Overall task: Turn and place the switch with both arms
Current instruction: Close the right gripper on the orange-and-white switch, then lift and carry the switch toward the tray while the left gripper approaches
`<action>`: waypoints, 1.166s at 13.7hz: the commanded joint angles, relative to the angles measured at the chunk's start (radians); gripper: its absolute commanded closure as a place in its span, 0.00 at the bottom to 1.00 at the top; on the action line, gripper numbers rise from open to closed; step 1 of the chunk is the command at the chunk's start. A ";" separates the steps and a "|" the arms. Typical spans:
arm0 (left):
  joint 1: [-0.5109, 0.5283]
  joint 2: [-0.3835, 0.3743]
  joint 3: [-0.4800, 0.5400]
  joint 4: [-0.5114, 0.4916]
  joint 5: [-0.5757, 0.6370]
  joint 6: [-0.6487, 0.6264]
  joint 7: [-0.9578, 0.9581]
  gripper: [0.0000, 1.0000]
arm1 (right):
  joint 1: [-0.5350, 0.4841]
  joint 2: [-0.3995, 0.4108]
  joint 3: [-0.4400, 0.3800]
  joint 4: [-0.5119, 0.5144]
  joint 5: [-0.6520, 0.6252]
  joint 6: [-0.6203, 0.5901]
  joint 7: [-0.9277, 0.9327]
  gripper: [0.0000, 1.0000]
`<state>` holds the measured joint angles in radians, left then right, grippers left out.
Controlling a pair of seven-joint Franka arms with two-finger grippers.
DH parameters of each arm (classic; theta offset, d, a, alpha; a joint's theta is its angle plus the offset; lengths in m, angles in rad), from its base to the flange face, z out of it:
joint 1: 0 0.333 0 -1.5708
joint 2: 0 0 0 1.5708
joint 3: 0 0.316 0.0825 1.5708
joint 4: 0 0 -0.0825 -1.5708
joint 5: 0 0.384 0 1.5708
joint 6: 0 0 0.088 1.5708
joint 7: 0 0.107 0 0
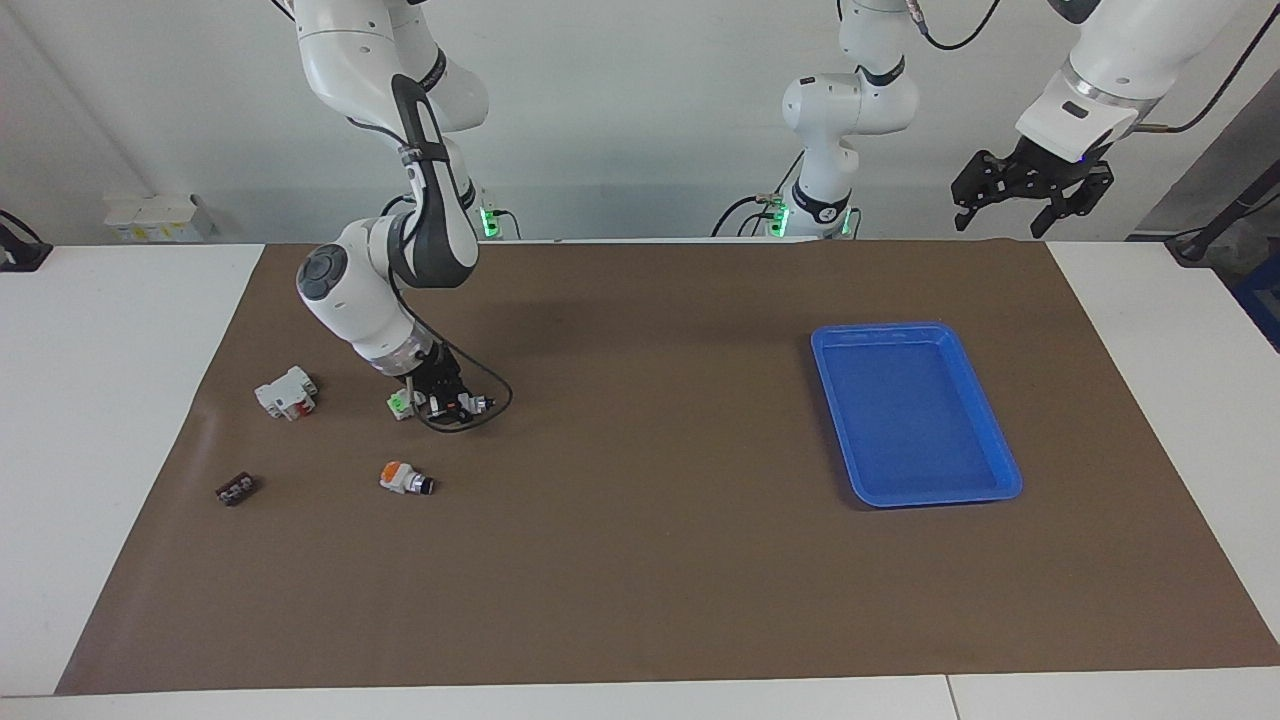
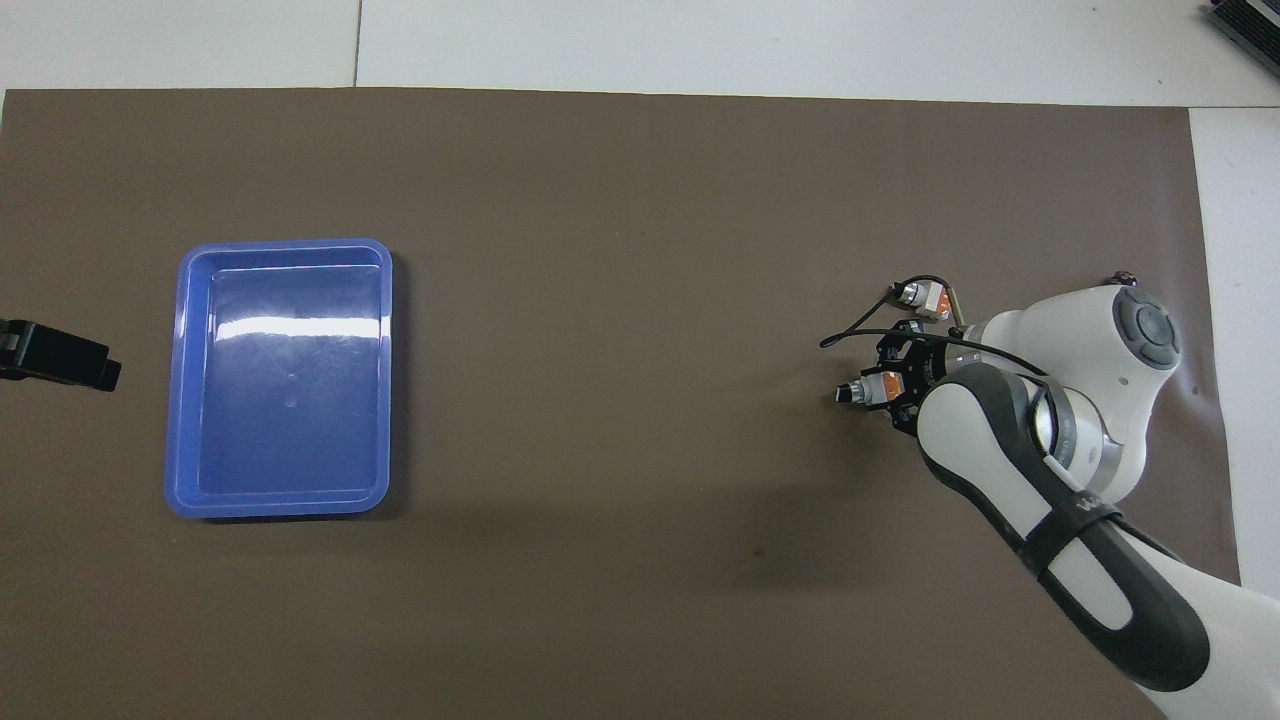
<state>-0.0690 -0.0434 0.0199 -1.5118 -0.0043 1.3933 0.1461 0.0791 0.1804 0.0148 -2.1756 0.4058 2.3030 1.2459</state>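
Note:
Next, my right gripper should pick up the switch and carry it toward the tray, so that my left gripper can then grab it by its black knob tip and place the turned switch in the blue tray.
The switch (image 1: 472,403), with a white body, an orange block and a black knob tip, lies on the brown mat toward the right arm's end; in the overhead view (image 2: 862,390) its knob tip points toward the tray. My right gripper (image 1: 445,397) is down at the mat right at the switch, with the orange block at its tip (image 2: 893,386). Whether it grips the switch does not show. My left gripper (image 1: 1030,190) is open and empty, and waits raised over the left arm's end of the table; it also shows in the overhead view (image 2: 60,360).
A green-faced switch (image 1: 401,403) lies right beside the right gripper. A switch with a rounded orange cap (image 1: 405,478) (image 2: 925,297) lies farther from the robots. A white block with red (image 1: 287,392) and a small dark part (image 1: 236,489) lie nearby. A blue tray (image 1: 1000,470) (image 2: 180,400) sits toward the left arm's end.

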 commanded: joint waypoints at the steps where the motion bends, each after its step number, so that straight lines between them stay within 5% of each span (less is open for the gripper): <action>1: 0.006 -0.027 -0.002 -0.028 0.001 -0.003 0.003 0.00 | -0.022 0.022 0.007 0.138 0.117 -0.164 0.018 1.00; 6: 0.006 -0.027 -0.002 -0.028 0.001 -0.003 0.003 0.00 | 0.011 0.010 0.034 0.351 0.381 -0.340 0.153 1.00; 12: 0.006 -0.029 -0.002 -0.028 0.001 0.000 0.001 0.00 | 0.017 0.016 0.177 0.505 0.551 -0.291 0.288 1.00; 16: -0.008 -0.027 -0.003 -0.030 0.001 0.007 0.000 0.00 | 0.131 0.013 0.197 0.533 0.649 -0.163 0.349 1.00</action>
<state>-0.0697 -0.0438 0.0186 -1.5118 -0.0043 1.3935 0.1460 0.1688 0.1815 0.2042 -1.6852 0.9980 2.0972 1.5679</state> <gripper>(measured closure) 0.000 0.595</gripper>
